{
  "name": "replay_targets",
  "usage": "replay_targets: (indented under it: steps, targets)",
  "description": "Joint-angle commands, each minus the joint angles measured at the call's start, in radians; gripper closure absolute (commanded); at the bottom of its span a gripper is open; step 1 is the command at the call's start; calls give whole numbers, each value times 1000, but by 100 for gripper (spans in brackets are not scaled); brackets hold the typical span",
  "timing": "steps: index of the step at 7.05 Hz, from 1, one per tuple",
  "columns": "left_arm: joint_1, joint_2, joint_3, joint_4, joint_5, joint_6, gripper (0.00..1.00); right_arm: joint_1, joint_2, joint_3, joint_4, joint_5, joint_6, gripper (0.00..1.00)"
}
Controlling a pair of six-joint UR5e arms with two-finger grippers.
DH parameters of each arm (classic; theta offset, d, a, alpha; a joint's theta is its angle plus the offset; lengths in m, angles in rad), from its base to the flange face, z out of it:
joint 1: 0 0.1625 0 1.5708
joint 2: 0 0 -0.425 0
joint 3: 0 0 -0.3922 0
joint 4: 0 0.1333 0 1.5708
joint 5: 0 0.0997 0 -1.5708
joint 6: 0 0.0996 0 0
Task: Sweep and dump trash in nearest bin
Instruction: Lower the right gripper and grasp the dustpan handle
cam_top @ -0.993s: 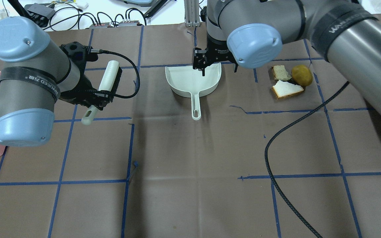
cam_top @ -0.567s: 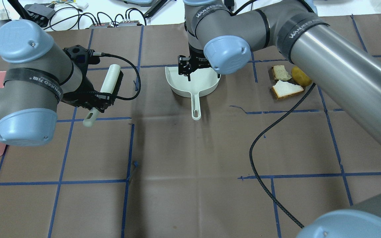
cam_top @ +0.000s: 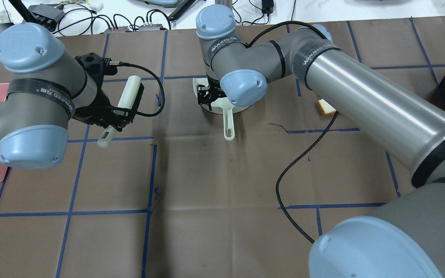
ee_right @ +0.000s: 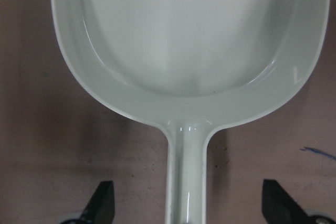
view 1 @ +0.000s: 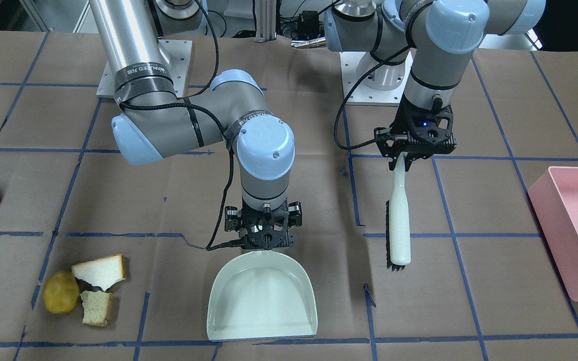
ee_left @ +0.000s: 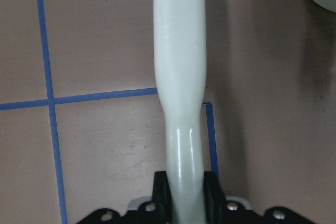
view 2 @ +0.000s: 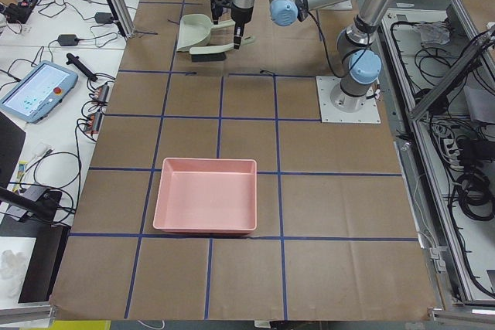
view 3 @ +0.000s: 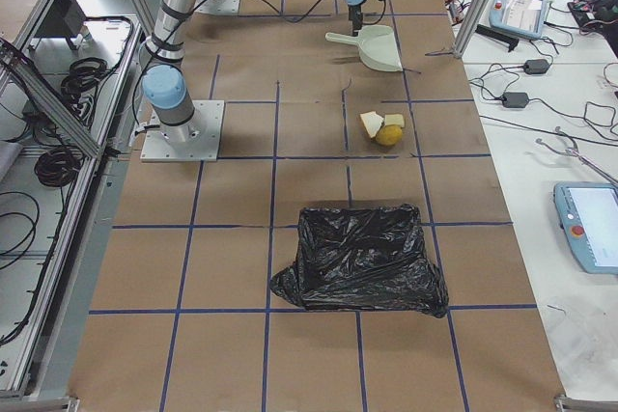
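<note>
My right gripper's fingertips hang a little above the handle [ee_right: 187, 187], so it is too early to close on the dustpan. The gripper should lower about 3 cm first.
The trash lies together on the table: a yellow lumpy ball [view 1: 60, 292], a white bread slice [view 1: 99, 271] and a speckled bread chunk [view 1: 97, 307]. A white dustpan [view 1: 261, 301] lies flat near them. My right gripper [view 1: 266, 241] hangs open over the dustpan's handle [ee_right: 186, 182], which lies a little below the spread fingers [ee_right: 100, 205] without touching them. My left gripper [view 1: 403, 156] is shut on the handle of a white brush [view 1: 398, 220] held above the table. In the overhead view my right arm hides most of the trash; only a corner of the bread slice [cam_top: 326, 107] shows.
A pink bin [view 1: 570, 225] stands at the table's end on my left side. A bin lined with a black bag [view 3: 362, 258] stands at the end on my right side, nearer the scraps. A black cable [cam_top: 303, 162] trails from my right arm.
My right arm has swung across, carrying its gripper from the dustpan's far rim to over the near rim, where the handle joins the pan. It now covers the scraps in the overhead view. The left arm has barely moved.
</note>
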Motion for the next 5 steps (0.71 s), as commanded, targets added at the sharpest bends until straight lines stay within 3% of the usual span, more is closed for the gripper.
replay_targets:
  steps: [1,5]
  targets:
    - [0,-3,4,0,3,-1,100,-1,7,49,-85,-1,47,0]
    - [-2,0,5,0,5,-1,100,-9,4,91,-90,-1,82,0]
